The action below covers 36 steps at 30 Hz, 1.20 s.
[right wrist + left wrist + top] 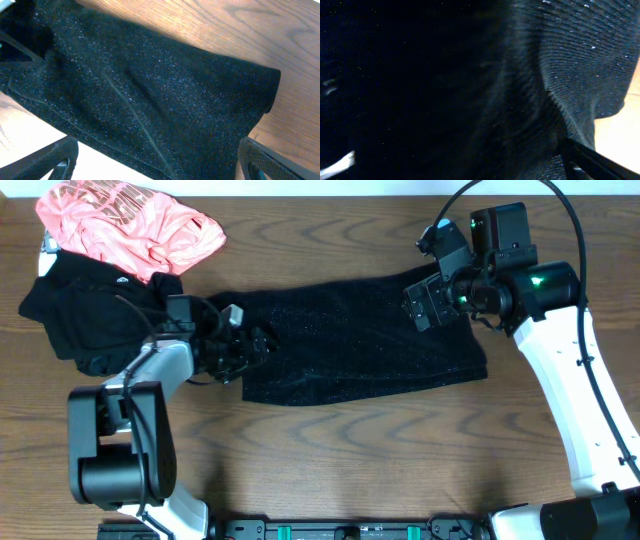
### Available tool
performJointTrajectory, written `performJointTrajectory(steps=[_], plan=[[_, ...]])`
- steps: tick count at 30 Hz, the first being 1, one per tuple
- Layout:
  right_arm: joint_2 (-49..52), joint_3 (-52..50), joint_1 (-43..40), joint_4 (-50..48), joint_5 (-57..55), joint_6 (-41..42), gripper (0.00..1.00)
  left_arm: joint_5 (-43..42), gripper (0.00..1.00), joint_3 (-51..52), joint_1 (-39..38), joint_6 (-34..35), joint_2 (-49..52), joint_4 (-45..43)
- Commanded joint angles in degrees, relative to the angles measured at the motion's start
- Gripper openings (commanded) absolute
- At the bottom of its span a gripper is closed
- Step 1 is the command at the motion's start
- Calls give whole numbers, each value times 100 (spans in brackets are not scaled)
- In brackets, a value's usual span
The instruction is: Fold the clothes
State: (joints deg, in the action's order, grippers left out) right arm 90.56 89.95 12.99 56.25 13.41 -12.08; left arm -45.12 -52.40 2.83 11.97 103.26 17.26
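Note:
The black speckled garment needs folding: my left gripper should next grab its end nearest the matte black top, then fold that end across the rest.
The black speckled garment lies spread across the middle of the table. My left gripper is low at its left end. In the left wrist view the speckled garment fills the frame, with the left gripper open wide and one of its fingers pressed against the cloth. My right gripper hovers over the garment's upper right corner. It stands open, nothing pinched, above the cloth. The coral-pink shirt is bunched at the far left. The matte black top lies just below it.
Bare wooden table shows in front of the garment and behind it. The left arm's base stands at the front left, and the right arm runs along the right side.

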Motion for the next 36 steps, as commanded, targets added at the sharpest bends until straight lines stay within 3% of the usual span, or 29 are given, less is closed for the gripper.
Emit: performJointTrajectory(steps=[1, 4, 5, 8, 11, 21, 26, 29, 30, 31, 36], plan=[[-131, 122, 52, -9, -107, 87, 99, 28, 77, 195, -238, -22, 321, -111], [-131, 122, 52, -7, -144, 83, 99, 7, 42, 192, -254, 251, 308, -293], [-131, 122, 50, -7, -160, 85, 99, 9, 35, 192, -251, 299, 304, -341], [-131, 122, 22, -7, -166, 83, 99, 7, 28, 151, -247, 323, 271, -339], [-131, 122, -15, -7, -164, 87, 99, 4, 14, 127, -247, 339, 162, -234], [223, 98, -59, 407, -160, 437, 99, 151, 9, 105, -249, 334, -1349, 297], [527, -76, -59, 474, -160, 592, 98, 713, 8, 105, -249, 332, -2009, 772], [684, -243, -59, 321, -83, 726, 68, 896, 9, 107, -249, 291, -2076, 1021], [739, -319, -59, 214, -70, 782, 50, 898, 9, 107, -249, 278, -2070, 1071], [791, -400, -59, 96, -72, 848, 40, 898, 9, 107, -251, 264, -2065, 1108], [1043, -833, -61, -634, -76, 1102, 20, 901, 8, 107, -249, 212, -2065, 1211]])
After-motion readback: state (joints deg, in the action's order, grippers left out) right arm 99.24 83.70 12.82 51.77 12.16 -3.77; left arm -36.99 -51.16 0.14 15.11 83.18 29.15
